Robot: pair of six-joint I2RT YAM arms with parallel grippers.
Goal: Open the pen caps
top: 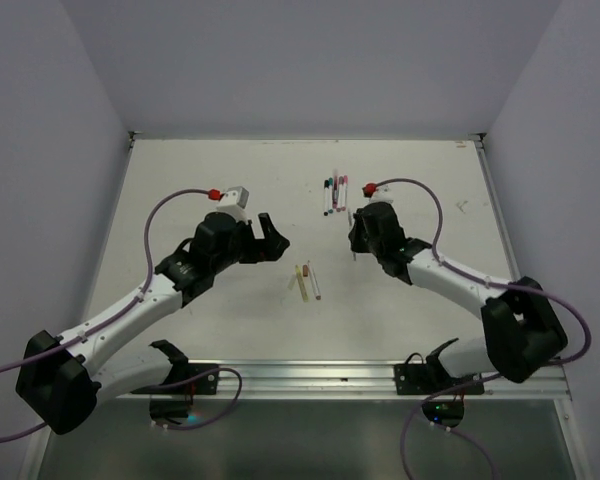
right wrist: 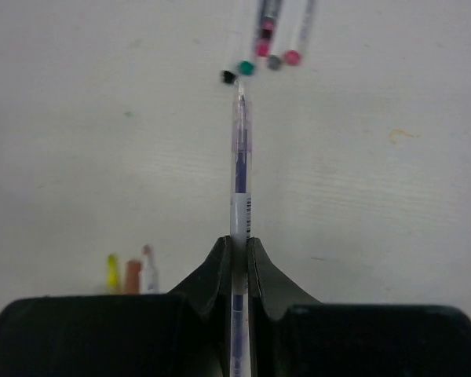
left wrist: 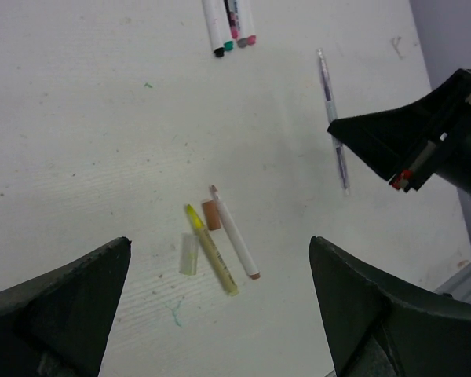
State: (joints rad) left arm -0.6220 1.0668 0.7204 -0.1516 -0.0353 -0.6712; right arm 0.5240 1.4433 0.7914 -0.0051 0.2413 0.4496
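Observation:
I should next grab the purple-ink pen by its clear far end (top: 349,215) (left wrist: 323,70) with my left gripper and leave the body of the pen to my right gripper. Then the cap can be opened.
My right gripper (right wrist: 239,245) is shut on a clear purple-ink pen (right wrist: 240,157) that points away over the table; this pen also shows in the left wrist view (left wrist: 334,118). Whether it wears a cap I cannot tell. Behind it lie several capped pens (top: 332,192) with black (right wrist: 228,76), green (right wrist: 246,67) and pink (right wrist: 262,49) caps. My left gripper (left wrist: 220,239) is open and empty above two uncapped pens: a yellow pen (left wrist: 212,251) with its pale yellow cap (left wrist: 189,254) beside it, and a white pen (left wrist: 234,232) with a brown cap (left wrist: 211,214) beside it.
The white table (top: 200,180) has raised edges at the back and right and a metal rail (top: 310,375) at the near edge. The two grippers (top: 272,235) (top: 354,240) face each other across the table's middle, a short way apart. Small ink marks dot the surface.

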